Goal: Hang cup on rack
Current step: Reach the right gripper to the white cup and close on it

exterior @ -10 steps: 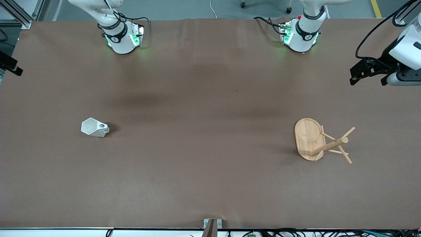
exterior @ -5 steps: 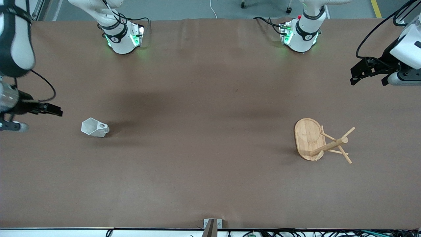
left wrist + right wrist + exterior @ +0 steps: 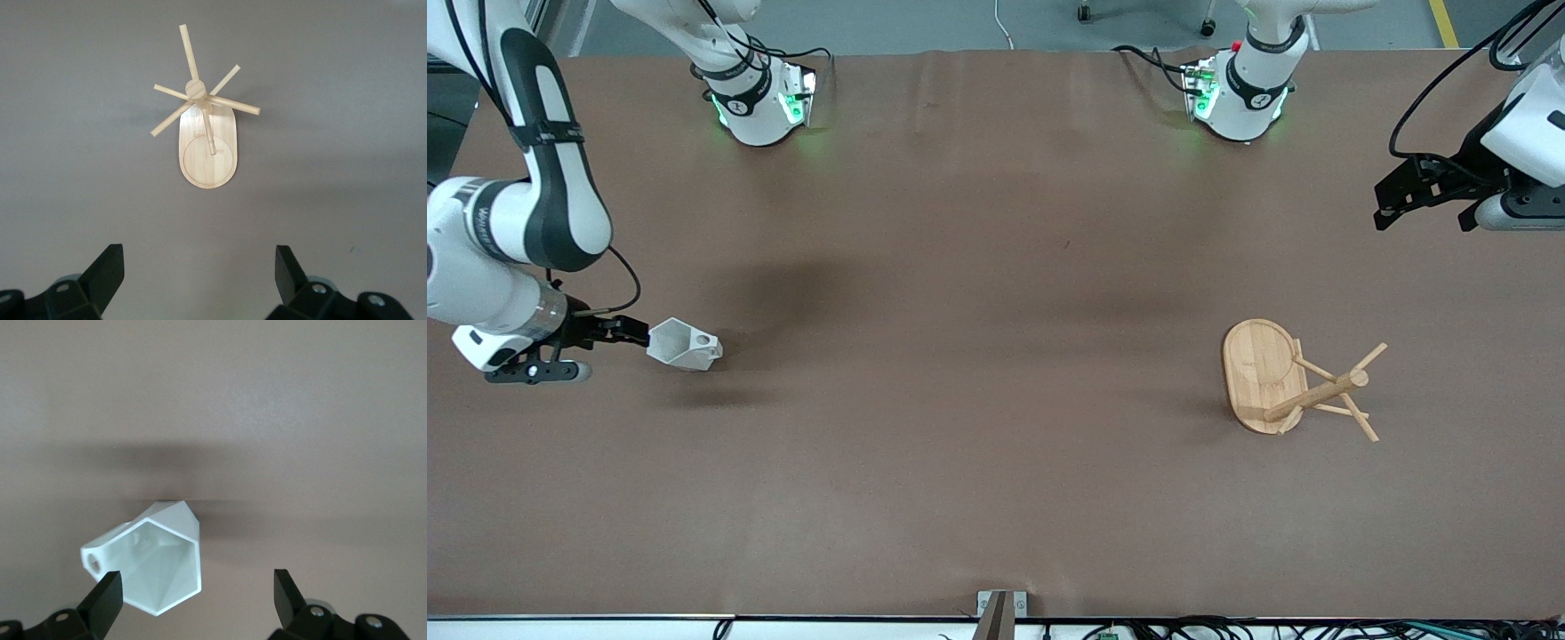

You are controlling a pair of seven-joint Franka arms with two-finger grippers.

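Observation:
My right gripper is going to grab the cup's rim (image 3: 199, 563) next, because the cup's opening has a thin side and its faceted body is wide for my fingers.
The white faceted cup (image 3: 683, 347) lies on its side on the table toward the right arm's end, its handle hole facing up. My right gripper (image 3: 621, 348) is low beside the cup's open mouth, open and empty. In the right wrist view the cup (image 3: 150, 567) lies just ahead of my right gripper (image 3: 198, 587), near one fingertip (image 3: 107, 590). The bamboo rack (image 3: 1258, 373) stands upright toward the left arm's end. My left gripper (image 3: 1421, 218) hangs open and empty above the table's edge, farther from the front camera than the rack. The left wrist view shows the rack (image 3: 207, 157) ahead of my left gripper (image 3: 200, 263).
The brown table surface (image 3: 978, 356) stretches bare between cup and rack. Both arm bases (image 3: 756, 102) stand along the table's edge farthest from the front camera. A small metal bracket (image 3: 1000, 609) sits at the edge nearest that camera.
My right arm has swung in from off the table's end and come down to the cup's open mouth. The cup, the rack and my left arm have not moved.

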